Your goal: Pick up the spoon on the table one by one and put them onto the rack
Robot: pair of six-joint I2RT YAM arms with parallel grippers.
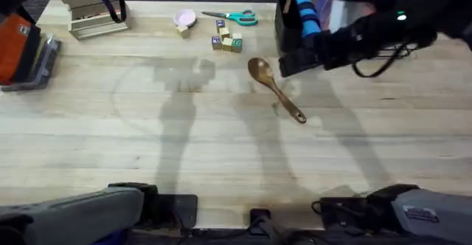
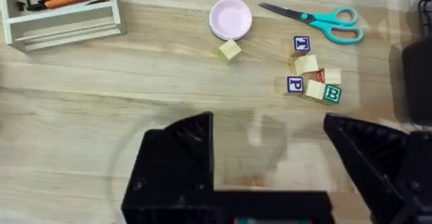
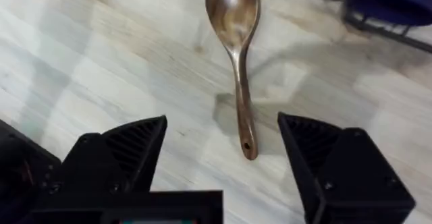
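Note:
I should next use my right gripper to grab the spoon by its slim handle (image 1: 285, 101), where two long sides face each other, since the spoon's bowl (image 1: 260, 69) is broad and rounded.
One glossy brown wooden spoon (image 1: 274, 88) lies on the pale wood table (image 1: 147, 149), right of centre, bowl toward the far side. In the right wrist view the spoon (image 3: 237, 69) rests flat with its handle end between my open fingers. My right gripper (image 3: 229, 163) hovers above it, open and holding nothing; from overhead the right gripper (image 1: 291, 63) sits just right of the spoon's bowl. The black rack (image 1: 289, 20) stands at the far right, and the rack (image 3: 405, 38) holds a blue item. My left gripper (image 2: 270, 163) is open and empty, high over the table's far middle.
Along the far edge sit a beige organizer (image 1: 92, 20), a small, shallow pink dish (image 1: 184, 17), teal scissors (image 1: 236, 16) and several letter blocks (image 1: 227, 40). An orange and grey object (image 1: 26, 53) lies at the far left. Bare wood spreads across the near half.

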